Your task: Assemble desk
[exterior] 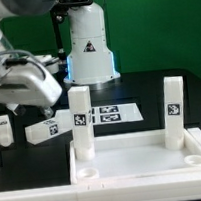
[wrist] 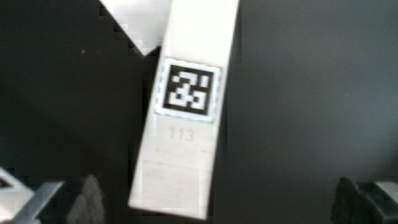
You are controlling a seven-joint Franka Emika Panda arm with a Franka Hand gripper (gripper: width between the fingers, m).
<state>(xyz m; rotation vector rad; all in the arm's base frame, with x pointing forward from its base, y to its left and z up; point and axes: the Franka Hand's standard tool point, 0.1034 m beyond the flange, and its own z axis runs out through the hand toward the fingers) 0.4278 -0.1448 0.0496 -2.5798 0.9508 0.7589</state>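
Note:
My fingers are high above the tagged leg [wrist: 182, 135], which is lying on the black table, and they would miss it if I closed now. My gripper needs to go lower before it closes.
The desk's white rimmed panel [exterior: 145, 156] lies at the front with two square legs standing in its far corners, one [exterior: 80, 119] toward the exterior view's left and one [exterior: 173, 109] toward its right. A third tagged leg [exterior: 40, 132] lies flat on the black table, and the wrist view shows it lengthwise [wrist: 183, 120]. My gripper [exterior: 50, 116] [wrist: 210, 203] hovers open over this leg's end. Its dark fingers [wrist: 45, 205] stand wide on either side and touch nothing. A fourth leg [exterior: 3, 129] lies flat at the far left.
The marker board [exterior: 108, 115] lies flat behind the panel, between the two standing legs. The robot's white base [exterior: 88, 49] rises at the back before a green wall. A white corner [wrist: 128, 18] shows beyond the lying leg.

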